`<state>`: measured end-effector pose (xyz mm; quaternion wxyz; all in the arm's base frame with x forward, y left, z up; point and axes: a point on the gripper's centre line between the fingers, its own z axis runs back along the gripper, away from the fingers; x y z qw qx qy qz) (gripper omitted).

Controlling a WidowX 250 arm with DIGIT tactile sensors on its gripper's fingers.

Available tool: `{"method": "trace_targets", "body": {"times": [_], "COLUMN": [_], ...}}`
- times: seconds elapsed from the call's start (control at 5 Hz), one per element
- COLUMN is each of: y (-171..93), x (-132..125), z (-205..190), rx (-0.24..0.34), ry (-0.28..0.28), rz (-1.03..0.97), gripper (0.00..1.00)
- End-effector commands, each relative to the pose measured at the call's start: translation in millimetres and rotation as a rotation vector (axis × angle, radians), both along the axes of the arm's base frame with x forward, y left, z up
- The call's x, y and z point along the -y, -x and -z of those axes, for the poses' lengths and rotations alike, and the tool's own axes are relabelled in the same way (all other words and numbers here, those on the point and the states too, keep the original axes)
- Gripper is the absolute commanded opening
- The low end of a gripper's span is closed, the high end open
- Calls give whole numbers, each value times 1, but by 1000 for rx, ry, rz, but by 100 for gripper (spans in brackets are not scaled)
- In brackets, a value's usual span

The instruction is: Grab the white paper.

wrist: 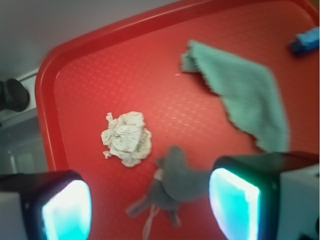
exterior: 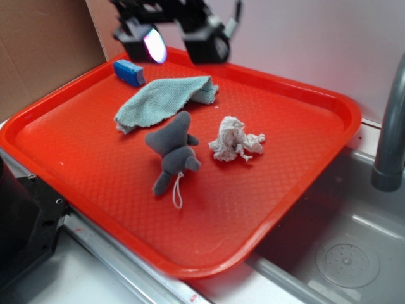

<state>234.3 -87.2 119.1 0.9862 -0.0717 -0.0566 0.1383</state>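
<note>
The white paper needs to come up off the red tray, so my gripper should grab it by its thick crumpled body (exterior: 229,137) next.
The white paper (exterior: 234,140) is a crumpled off-white wad lying on the red tray (exterior: 76,158), right of centre. In the wrist view the white paper (wrist: 127,138) lies left of centre, well below the fingers. My gripper (exterior: 172,43) hangs high over the tray's far edge, open and empty, far from the paper. In the wrist view my gripper (wrist: 150,207) has its jaws wide apart with nothing between them.
A grey plush toy (exterior: 172,154) with a white string lies just left of the paper and also shows in the wrist view (wrist: 172,185). A pale teal cloth (exterior: 163,100) and a blue block (exterior: 129,71) lie at the tray's far side. A sink and faucet (exterior: 391,126) stand at right.
</note>
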Motion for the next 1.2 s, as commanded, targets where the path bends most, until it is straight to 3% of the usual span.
{"method": "trace_targets", "body": {"times": [0.0, 0.4, 0.6, 1.0], "y": [-36, -47, -42, -38], "x": [21, 28, 27, 18], "z": [39, 80, 84, 72], "rx": [-8, -80, -104, -89], "ry": [-31, -67, -37, -51], "rz": [42, 92, 115, 94], "gripper": [100, 100, 0, 0]}}
